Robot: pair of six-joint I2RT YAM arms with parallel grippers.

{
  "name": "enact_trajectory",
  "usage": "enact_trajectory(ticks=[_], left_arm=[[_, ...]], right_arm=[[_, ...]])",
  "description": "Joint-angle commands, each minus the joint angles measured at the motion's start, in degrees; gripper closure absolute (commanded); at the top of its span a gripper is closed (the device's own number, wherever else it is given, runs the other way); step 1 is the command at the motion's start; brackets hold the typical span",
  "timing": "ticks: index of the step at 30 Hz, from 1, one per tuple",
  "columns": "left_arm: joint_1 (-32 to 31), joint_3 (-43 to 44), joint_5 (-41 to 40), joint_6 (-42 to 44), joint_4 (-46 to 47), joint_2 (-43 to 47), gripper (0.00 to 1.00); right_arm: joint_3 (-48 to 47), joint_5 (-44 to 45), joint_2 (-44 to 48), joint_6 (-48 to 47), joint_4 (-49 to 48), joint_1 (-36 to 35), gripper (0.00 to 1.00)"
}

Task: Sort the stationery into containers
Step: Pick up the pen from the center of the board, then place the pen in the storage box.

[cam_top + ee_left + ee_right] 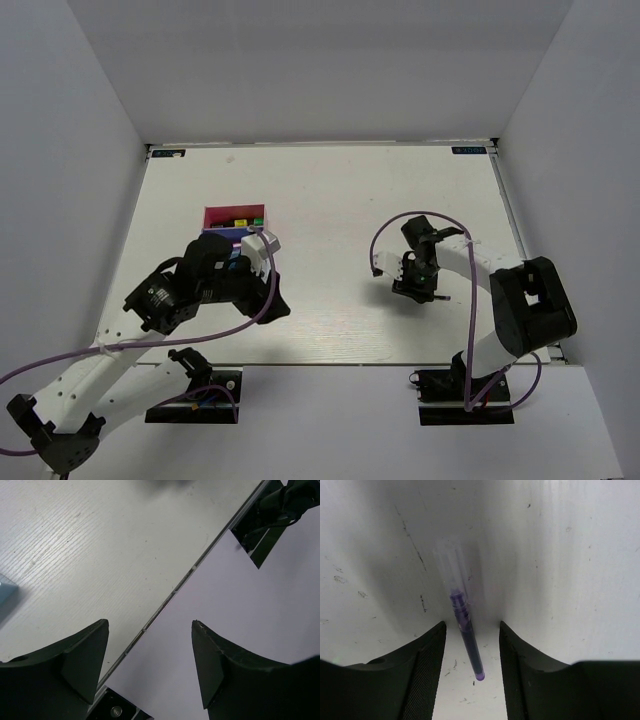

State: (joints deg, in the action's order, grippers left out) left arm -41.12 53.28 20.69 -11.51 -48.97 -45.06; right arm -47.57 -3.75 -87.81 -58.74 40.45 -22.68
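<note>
My right gripper's fingertips meet their shadows at the table beside the pen, so it is time to close. Closing now would catch the purple pen [466, 630].
A thin purple pen [466, 630] with a clear cap lies flat on the white table. My right gripper [472, 625] hangs low over it, open, one finger on each side and a gap between each and the pen. In the top view that gripper [413, 290] hides all but one end of the pen. The containers [215, 213] stand at mid-left: the magenta-pink bin holds green and yellow pieces [240, 222], and the other bins are mostly hidden under my left arm. My left gripper [150, 622] is open and empty, just right of the bins [270, 298] above the table's near edge.
The table's near edge [170, 595] runs diagonally under the left fingers, with the right arm's base [270, 535] beyond it. A light blue corner [6, 587] shows at the left. White walls enclose the table on three sides. Purple cables loop from both arms.
</note>
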Motion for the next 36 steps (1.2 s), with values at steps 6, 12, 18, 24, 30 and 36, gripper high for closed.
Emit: enact_trajectory(ticks=[6, 12, 18, 24, 30, 36], left_arm=[[-0.27, 1.65, -0.91, 0.52, -2.18, 2.08, 0.23], [-0.27, 2.53, -1.44, 0.52, -3.32, 2.96, 0.23], [-0.27, 4.55, -1.27, 0.43, -4.46, 3.31, 0.23], [-0.19, 9.2, -0.13, 0.34, -5.52, 2.96, 0.23], [-0.27, 12.28, 1.54, -0.53, -4.82, 3.48, 0.24], [-0.27, 13.87, 5.06, -1.41, -3.24, 3.13, 0.27]], right_arm=[[2.04, 1.38, -3.68, 3.72, -4.32, -0.26, 0.72], [2.13, -2.47, -4.04, 4.34, -1.0, -0.53, 1.0], [-6.11, -13.97, -3.42, 4.77, 9.2, -1.05, 1.0], [-23.14, -27.7, -6.58, 7.58, 18.17, -3.77, 1.0], [-43.98, -38.6, -17.29, 13.72, 23.8, -9.3, 1.0], [-68.06, -43.18, -28.46, 22.51, 16.9, -17.47, 1.0]])
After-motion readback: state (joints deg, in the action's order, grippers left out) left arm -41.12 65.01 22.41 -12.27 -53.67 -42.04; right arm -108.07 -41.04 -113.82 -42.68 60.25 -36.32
